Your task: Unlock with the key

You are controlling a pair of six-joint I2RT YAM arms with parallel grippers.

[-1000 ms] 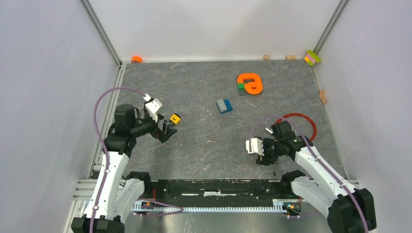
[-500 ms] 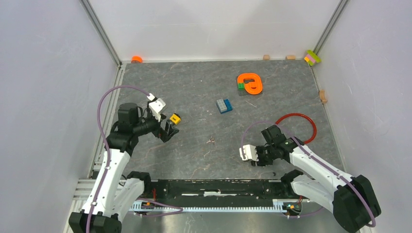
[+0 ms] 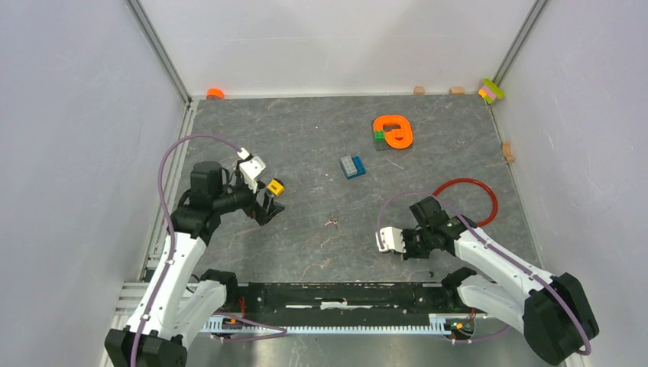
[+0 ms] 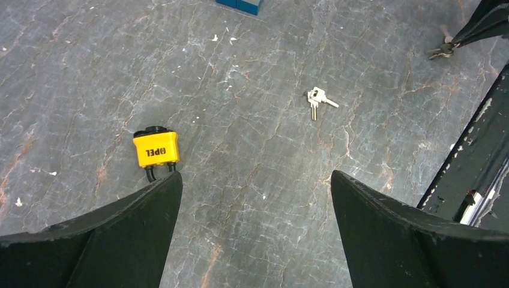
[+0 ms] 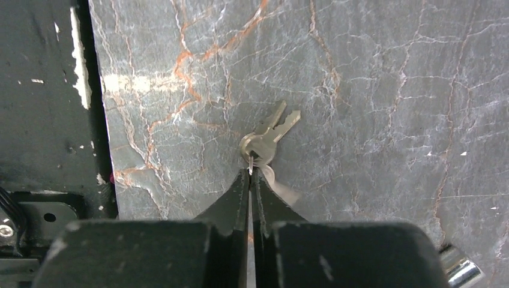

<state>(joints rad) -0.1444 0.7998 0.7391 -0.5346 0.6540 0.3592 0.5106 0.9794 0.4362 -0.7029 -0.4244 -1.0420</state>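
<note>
My left gripper grabs the padlock across the sides of its yellow body [image 3: 275, 187] [image 4: 156, 149] next, leaving the padlock's black end with the cap free for unlocking.
The small yellow padlock [image 3: 276, 186] lies on the grey mat, and in the left wrist view the padlock [image 4: 156, 149] sits just beyond the left fingertip. My left gripper [image 3: 266, 208] [image 4: 255, 175] hovers wide open beside it, holding nothing. My right gripper [image 3: 407, 252] [image 5: 250, 171] is shut near the front edge. The ring of the key [image 5: 268, 133], a tiny silver bunch, is pinched at its tips, and this key [image 4: 442, 51] also shows in the left wrist view. A second silver key bunch [image 3: 332, 222] [image 4: 316, 99] lies loose mid-mat.
A blue brick [image 3: 352, 166] and an orange piece with a green brick [image 3: 393, 131] lie farther back. A red cable loop [image 3: 466, 195] sits behind the right arm. Small blocks line the back wall and right wall. The black rail [image 3: 336, 294] runs along the near edge.
My right gripper has closed on the key bunch after shifting a little left. The left arm has edged slightly right, staying open by the padlock.
</note>
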